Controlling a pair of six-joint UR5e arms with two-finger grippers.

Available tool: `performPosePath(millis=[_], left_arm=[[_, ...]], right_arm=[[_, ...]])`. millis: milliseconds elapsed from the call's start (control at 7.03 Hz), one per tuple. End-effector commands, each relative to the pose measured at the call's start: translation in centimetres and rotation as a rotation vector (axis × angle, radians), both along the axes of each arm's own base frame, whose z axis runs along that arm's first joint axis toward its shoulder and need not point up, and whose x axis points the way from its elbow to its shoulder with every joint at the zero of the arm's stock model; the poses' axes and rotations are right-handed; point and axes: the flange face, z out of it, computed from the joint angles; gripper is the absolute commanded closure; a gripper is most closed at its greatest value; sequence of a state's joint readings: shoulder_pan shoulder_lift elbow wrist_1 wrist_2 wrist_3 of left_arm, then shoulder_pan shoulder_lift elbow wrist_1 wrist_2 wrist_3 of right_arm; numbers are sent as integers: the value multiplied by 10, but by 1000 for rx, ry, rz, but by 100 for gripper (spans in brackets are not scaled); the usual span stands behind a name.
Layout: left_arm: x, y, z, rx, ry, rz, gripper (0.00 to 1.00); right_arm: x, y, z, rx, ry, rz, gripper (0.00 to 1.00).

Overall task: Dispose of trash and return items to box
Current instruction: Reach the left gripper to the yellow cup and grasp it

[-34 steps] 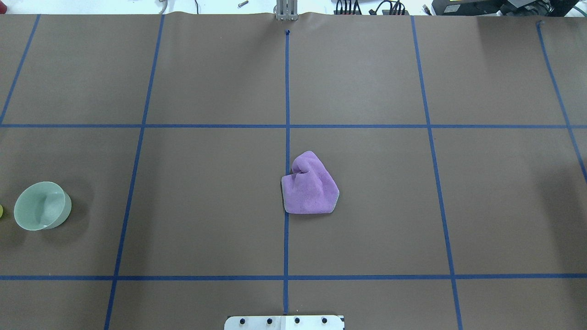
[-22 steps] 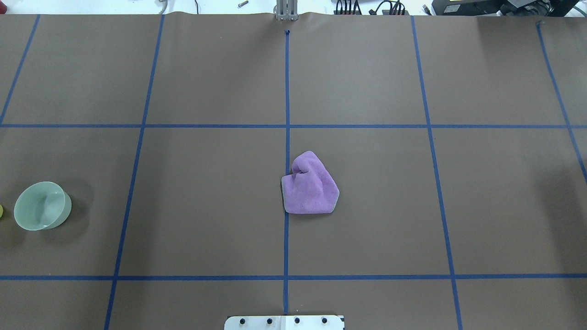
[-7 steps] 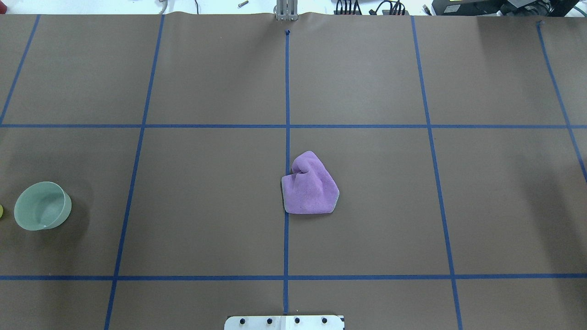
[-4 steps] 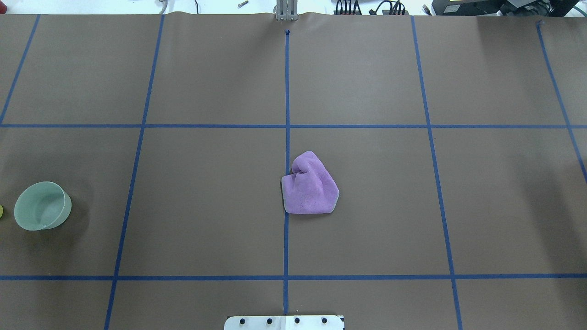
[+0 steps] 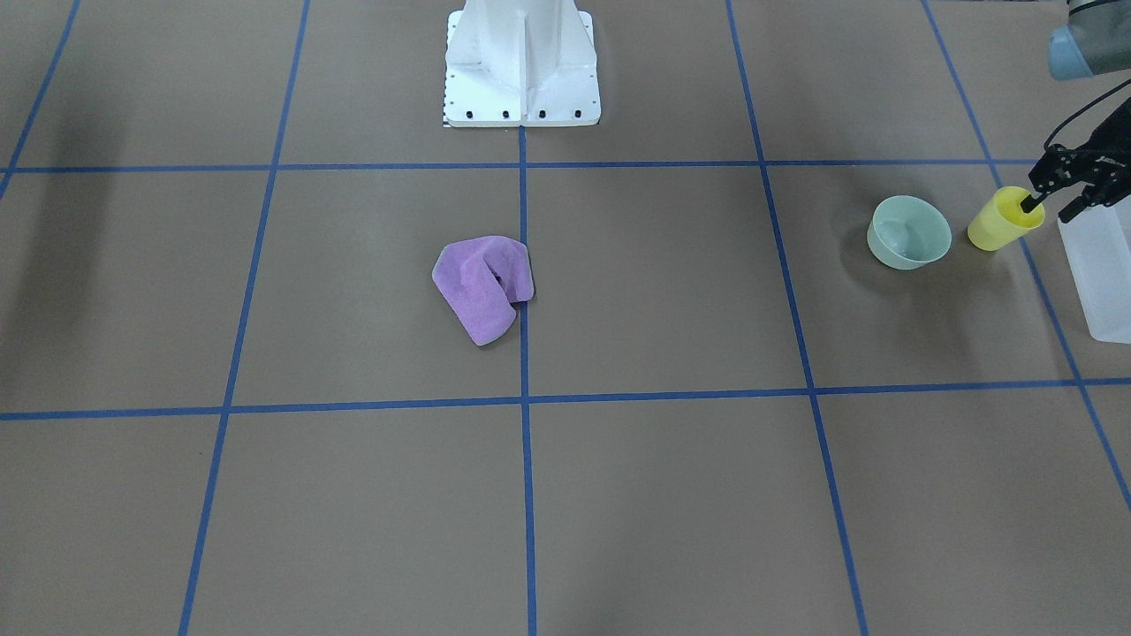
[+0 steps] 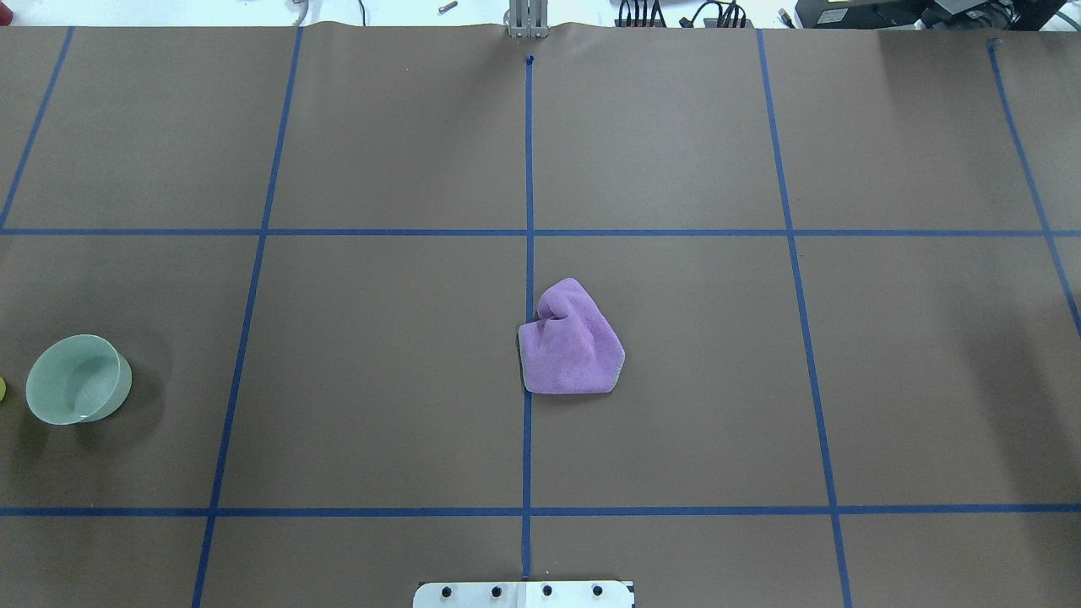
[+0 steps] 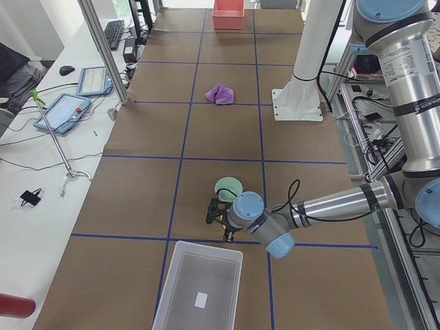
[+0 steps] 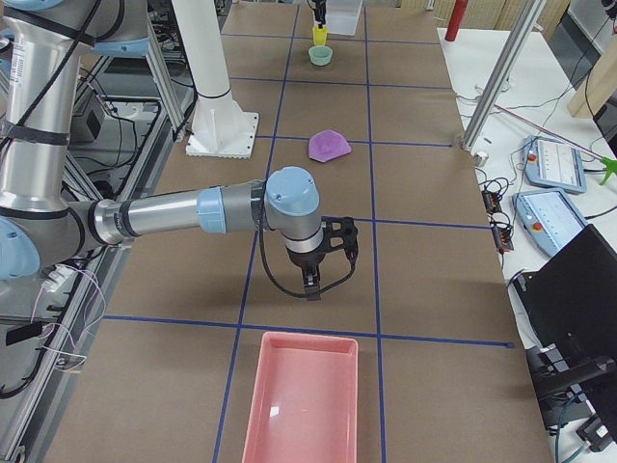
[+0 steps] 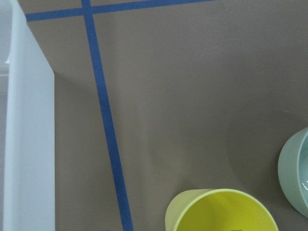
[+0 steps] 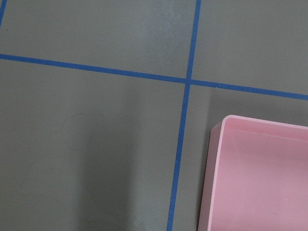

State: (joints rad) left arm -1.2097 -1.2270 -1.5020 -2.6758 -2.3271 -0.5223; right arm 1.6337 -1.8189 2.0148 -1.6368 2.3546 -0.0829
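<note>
My left gripper should grab the yellow cup (image 5: pixel 998 223) by its rim (image 5: pixel 1009 192), pinching it there so that it can then clear the cup from the table.
The yellow cup (image 5: pixel 998 223) stands upright on the table between the mint-green bowl (image 5: pixel 908 231) and the frosted white box (image 5: pixel 1100 274). My left gripper (image 5: pixel 1050 207) is open. One finger reaches into the cup's mouth and the other is outside, on the box side. The left wrist view shows the cup's rim (image 9: pixel 219 211), the bowl's edge (image 9: pixel 296 178) and the box wall (image 9: pixel 24 144). My right gripper (image 8: pixel 310 287) hangs over bare table near a pink bin (image 8: pixel 304 405). It is open.
A crumpled purple cloth (image 6: pixel 570 342) lies at the table's middle, on the centre tape line. The white robot base (image 5: pixel 521 62) stands behind it. The pink bin also shows in the right wrist view (image 10: pixel 260 178). The bowl (image 6: pixel 78 390) sits at the overhead view's left edge.
The bowl, the cup's edge and the cloth have stayed put. Only the shadows over the bowl and at the table's right side have shifted.
</note>
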Motion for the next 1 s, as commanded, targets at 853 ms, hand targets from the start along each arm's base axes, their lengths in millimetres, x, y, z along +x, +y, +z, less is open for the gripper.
performPosePath(millis=[853], left_arm=[[0, 0, -52, 16, 165, 91, 100]], right_arm=[[0, 0, 0, -4, -1, 4, 0]])
